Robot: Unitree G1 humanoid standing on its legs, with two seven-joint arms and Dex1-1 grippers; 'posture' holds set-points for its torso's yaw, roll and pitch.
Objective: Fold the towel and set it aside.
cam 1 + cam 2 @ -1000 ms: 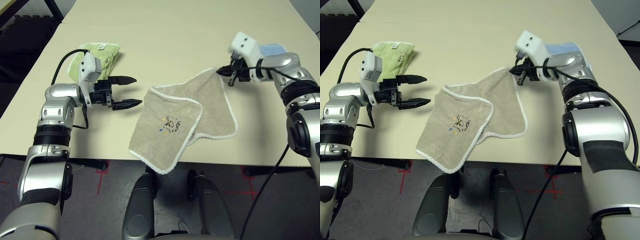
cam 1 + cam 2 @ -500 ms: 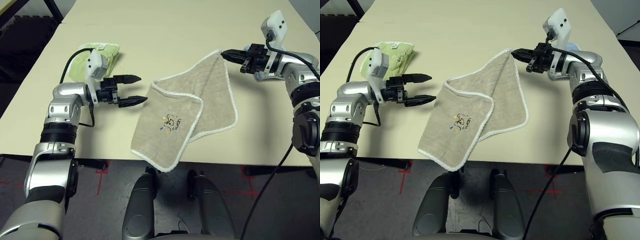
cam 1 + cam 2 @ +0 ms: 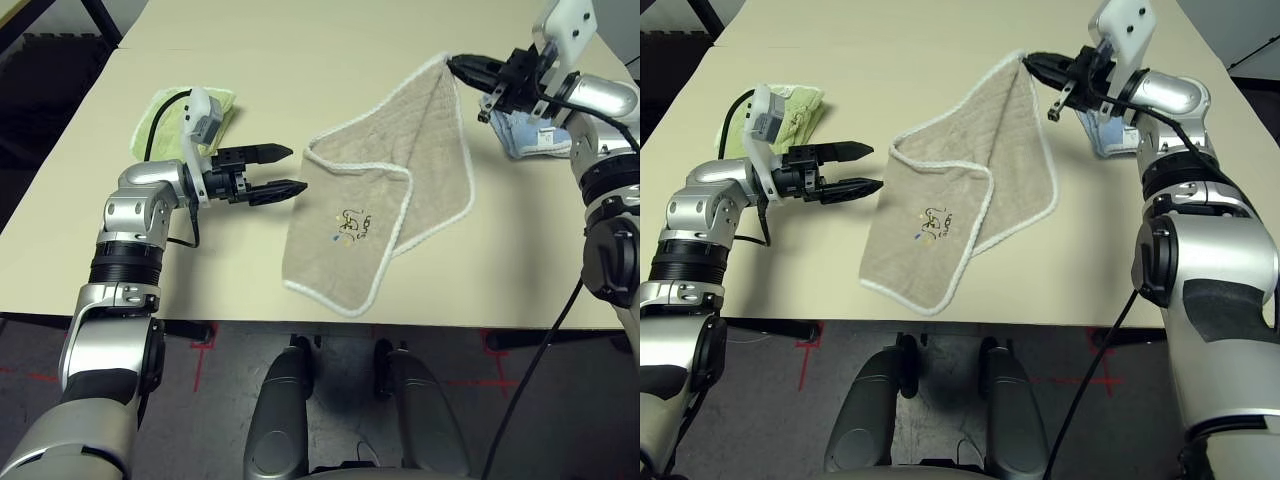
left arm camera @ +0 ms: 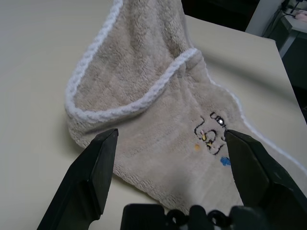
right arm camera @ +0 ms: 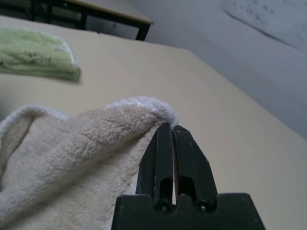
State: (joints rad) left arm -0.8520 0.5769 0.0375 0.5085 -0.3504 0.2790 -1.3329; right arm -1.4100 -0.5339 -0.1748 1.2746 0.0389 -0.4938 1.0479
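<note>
The towel's logo panel (image 3: 345, 240) lies flat while its white-edged corner (image 3: 310, 152) curls up at the fold, so my left gripper will pinch the towel by that corner next.
The beige towel (image 3: 400, 190) with white edging and a small dark logo lies in the middle of the table, partly doubled over itself. Its far corner is raised off the table. My right gripper (image 3: 460, 66) is shut on that corner, and the right wrist view shows the gripper (image 5: 171, 127) pinching the white edge of the towel (image 5: 86, 148). My left gripper (image 3: 297, 169) hovers open just left of the towel's folded left edge. From the left wrist, the towel (image 4: 158, 96) lies just beyond the spread fingers (image 4: 96, 172), untouched.
A light green folded cloth (image 3: 165, 110) lies at the back left, behind my left wrist. A light blue folded cloth (image 3: 530, 135) sits at the back right under my right forearm. The towel's near corner reaches close to the table's front edge (image 3: 200, 318).
My right gripper has lifted the towel's corner up and farther back, pulling the towel's near end back onto the table. My left gripper has moved right, closer to the towel's folded edge.
</note>
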